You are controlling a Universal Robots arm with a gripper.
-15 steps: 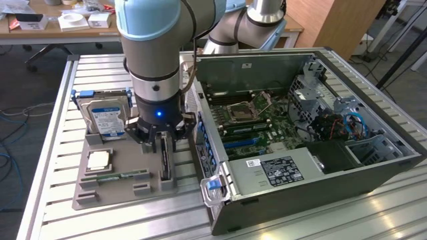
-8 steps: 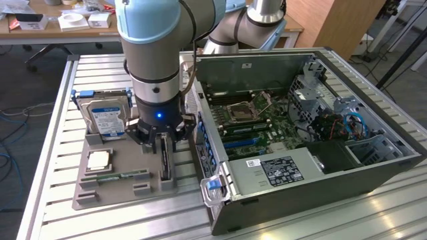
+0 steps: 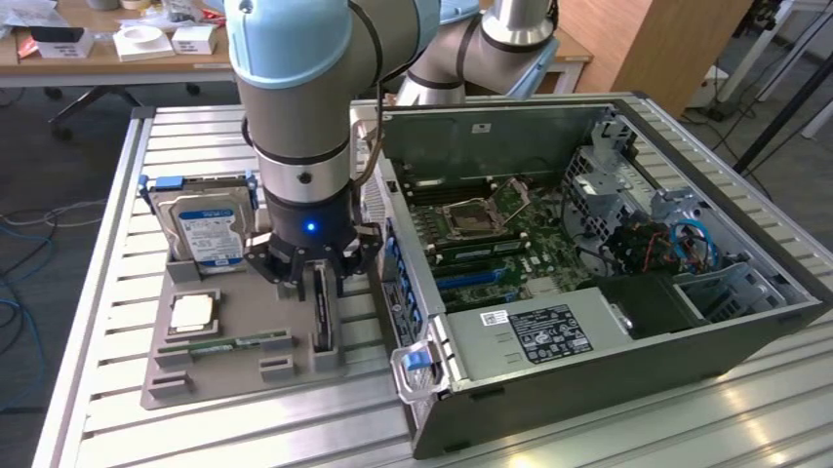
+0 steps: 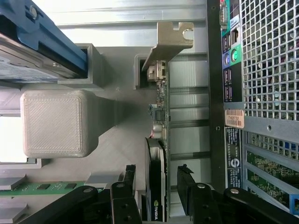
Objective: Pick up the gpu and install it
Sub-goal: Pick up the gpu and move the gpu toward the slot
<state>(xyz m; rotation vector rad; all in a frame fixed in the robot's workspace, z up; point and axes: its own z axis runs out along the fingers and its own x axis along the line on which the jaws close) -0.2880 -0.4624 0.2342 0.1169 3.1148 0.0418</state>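
Note:
My gripper is going to pick up the GPU by its flat-sided black shroud [image 4: 156, 189] next, because a bent metal bracket [image 4: 169, 41] sticks out at one end.
The gpu [image 3: 322, 317] is a thin dark card standing on edge in a slot of the grey holder [image 3: 248, 375], beside the open computer case. My gripper [image 3: 312, 278] hangs straight over it. In the wrist view the gpu [image 4: 156, 149] runs between my two black fingers [image 4: 128, 179], with its metal end bracket [image 4: 168, 42] at the far end. The gripper [image 4: 158, 179] is open, one finger on each side of the card, and a small gap shows on both sides.
The holder also carries a silver hard drive [image 3: 209, 229] with a blue label, a processor chip [image 3: 193, 312] and a green memory stick [image 3: 234, 344]. The open computer case [image 3: 677, 336] lies at the exterior view's right, its motherboard [image 3: 508, 244] exposed. Its rear panel [image 4: 261, 70] is close beside the card.

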